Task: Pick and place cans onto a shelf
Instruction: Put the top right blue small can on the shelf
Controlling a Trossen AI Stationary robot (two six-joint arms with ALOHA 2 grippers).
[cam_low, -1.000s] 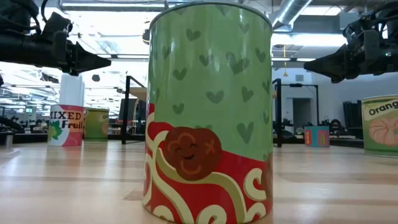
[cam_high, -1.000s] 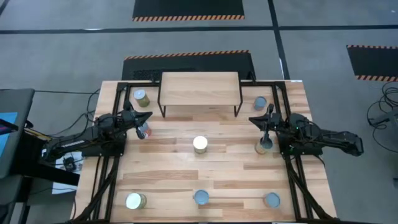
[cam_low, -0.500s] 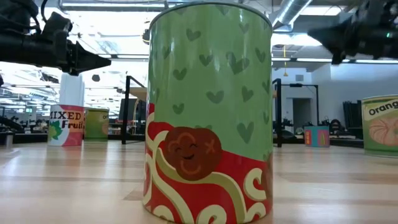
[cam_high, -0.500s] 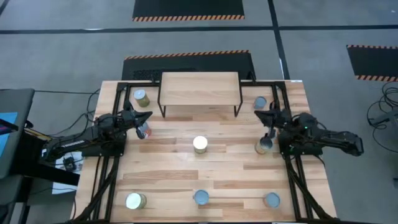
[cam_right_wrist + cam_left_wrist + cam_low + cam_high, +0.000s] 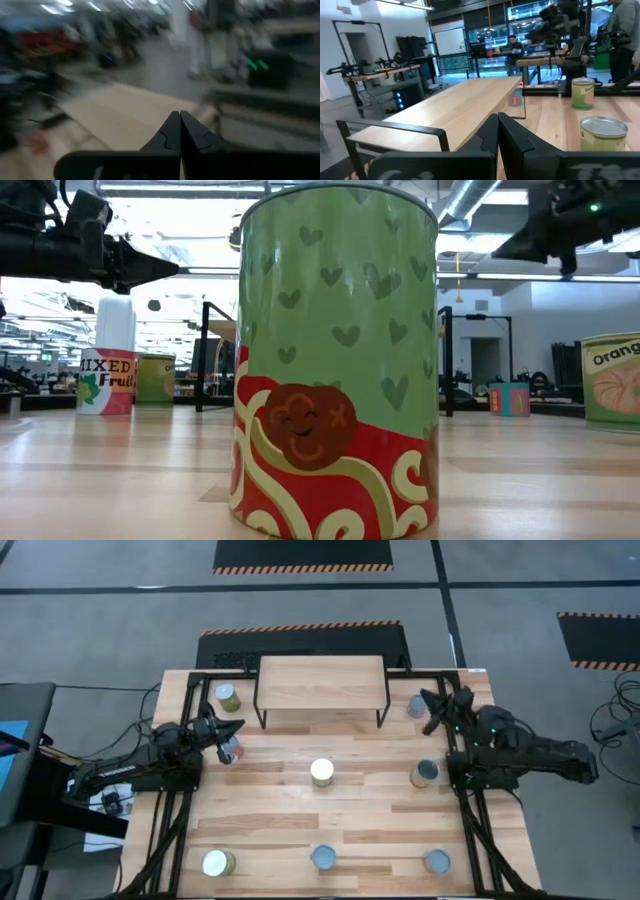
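Note:
The blue can needs to go onto the shelf (image 5: 322, 686), so my right gripper should hold it by its top rim (image 5: 417, 703) next.
The shelf (image 5: 322, 686), a light plank on black legs, stands at the table's far middle. Eight cans stand upright on the table. My left gripper (image 5: 228, 728) is shut and empty, in the air just above a red-labelled can (image 5: 230, 750), its fingers (image 5: 497, 120) pointing along the shelf's top (image 5: 455, 107). My right gripper (image 5: 430, 700) is shut and empty, raised (image 5: 520, 245) over a blue can (image 5: 414, 707) by the shelf's right end, which it partly hides. A silver-topped can (image 5: 424, 773) stands nearer on the right.
Other cans stand at the far left (image 5: 227, 695), the centre (image 5: 321, 772) and along the near edge (image 5: 217, 863), (image 5: 323, 858), (image 5: 436, 861). The near middle one fills the low view (image 5: 338, 360). Black frame rails run along both table sides.
My right gripper has gone from above the silver-topped can on the right toward the table's far edge and a little up, and now hangs over the blue can by the shelf's right end. That silver-topped can stands uncovered where it was.

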